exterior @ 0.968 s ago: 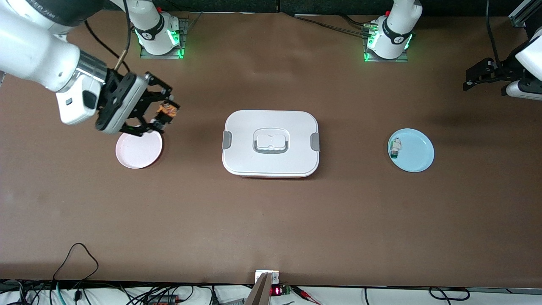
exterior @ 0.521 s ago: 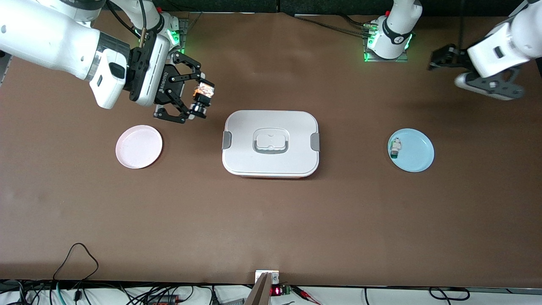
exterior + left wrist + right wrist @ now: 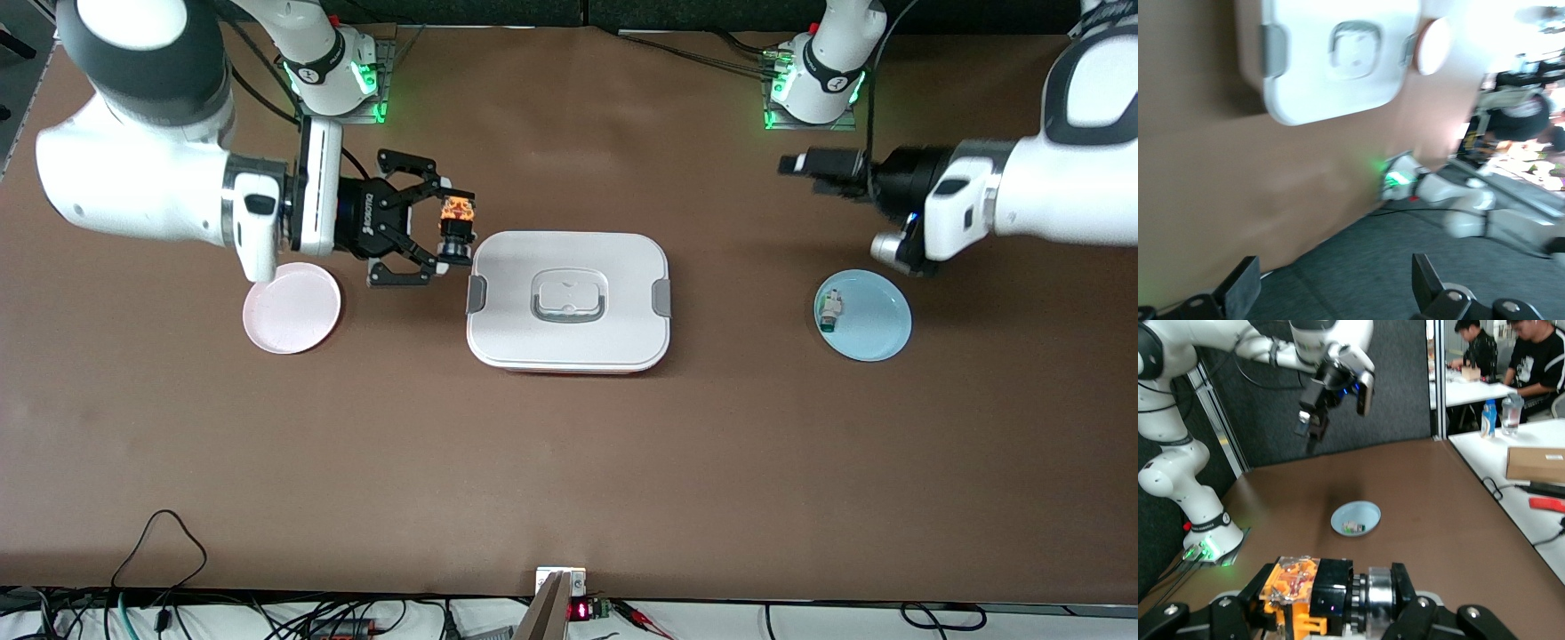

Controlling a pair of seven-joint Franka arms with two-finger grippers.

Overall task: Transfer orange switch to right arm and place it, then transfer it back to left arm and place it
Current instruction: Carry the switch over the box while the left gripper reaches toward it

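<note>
My left gripper grabs the orange switch by its orange-yellow end [image 3: 459,208] next. Then it places the switch on the blue plate [image 3: 875,316].
My right gripper [image 3: 455,233] is shut on the orange switch [image 3: 458,213], a small black part with an orange-yellow end, and holds it above the table just beside the box's end toward the right arm. In the right wrist view the switch [image 3: 1318,590] sits clamped between the fingers. The box [image 3: 569,302], white with grey clips and a recessed handle, lies mid-table. My left gripper [image 3: 803,167] is open and empty, up in the air over the table between the left arm's base and the blue plate, pointing toward the box. Its fingers [image 3: 1239,291] stand wide apart.
A pink plate [image 3: 292,308] lies empty toward the right arm's end. A blue plate [image 3: 880,324] toward the left arm's end holds a small white part with a green tip [image 3: 829,311]. Cables run along the table edge nearest the front camera.
My right gripper carried the switch from over the pink plate toward the box. My left arm swung in from the table's end toward the middle.
</note>
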